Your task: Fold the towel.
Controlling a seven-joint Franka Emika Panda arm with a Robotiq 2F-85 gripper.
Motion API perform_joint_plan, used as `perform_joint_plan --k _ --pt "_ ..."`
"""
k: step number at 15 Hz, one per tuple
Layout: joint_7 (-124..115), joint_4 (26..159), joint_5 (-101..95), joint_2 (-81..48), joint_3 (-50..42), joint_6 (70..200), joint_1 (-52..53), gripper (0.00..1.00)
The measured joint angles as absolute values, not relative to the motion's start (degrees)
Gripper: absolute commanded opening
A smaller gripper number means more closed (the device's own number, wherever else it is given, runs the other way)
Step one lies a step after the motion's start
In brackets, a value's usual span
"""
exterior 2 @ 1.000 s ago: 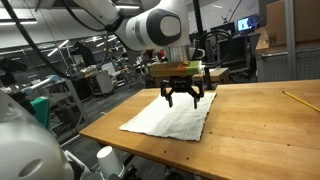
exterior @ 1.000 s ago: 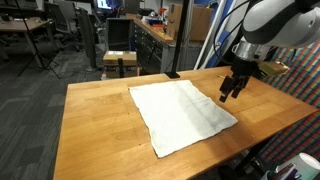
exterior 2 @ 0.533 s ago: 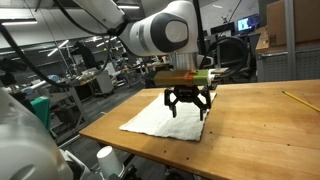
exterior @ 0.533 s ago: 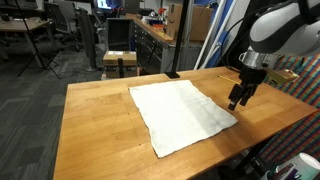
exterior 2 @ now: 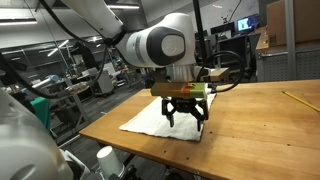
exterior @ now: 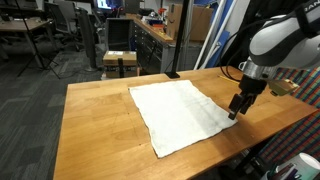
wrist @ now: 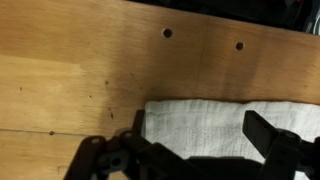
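My gripper needs to go lower before it closes on the towel's flat corner. Its fingers are above the corner, so they would miss if they closed now.
A white towel [exterior: 180, 113] lies flat and unfolded on the wooden table [exterior: 95, 125]. It also shows in an exterior view [exterior 2: 165, 119] and in the wrist view [wrist: 215, 125]. My gripper [exterior: 236, 108] is open and hangs low over the towel's corner near the table edge. In an exterior view [exterior 2: 186, 114] its fingers straddle the towel's edge. In the wrist view the gripper [wrist: 195, 150] has its two fingers apart with the towel's edge between them. Nothing is held.
The table edge is close beside the gripper. A yellow pencil [exterior 2: 296, 100] lies at the far end of the table. Office chairs [exterior: 120, 60] and lab benches stand behind the table. A white cup [exterior 2: 105, 158] is below the table's near corner.
My gripper has moved along the table and down toward the towel's corner. It has stayed open. The towel has not moved.
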State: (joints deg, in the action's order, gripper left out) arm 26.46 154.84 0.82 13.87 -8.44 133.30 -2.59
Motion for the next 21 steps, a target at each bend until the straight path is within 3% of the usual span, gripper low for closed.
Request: perform_joint_plan --k 16,17,18,21 --pt "26.5 157.1 2.7 6.6 -8.0 148.2 -0.1 1.0" --pt "26.5 157.1 3.2 6.2 -8.0 148.6 -0.1 0.75" --pt "26.5 157.1 3.7 6.0 -8.0 148.9 -0.1 0.73" --pt "26.5 157.0 4.3 5.8 -8.0 149.0 -0.2 0.49"
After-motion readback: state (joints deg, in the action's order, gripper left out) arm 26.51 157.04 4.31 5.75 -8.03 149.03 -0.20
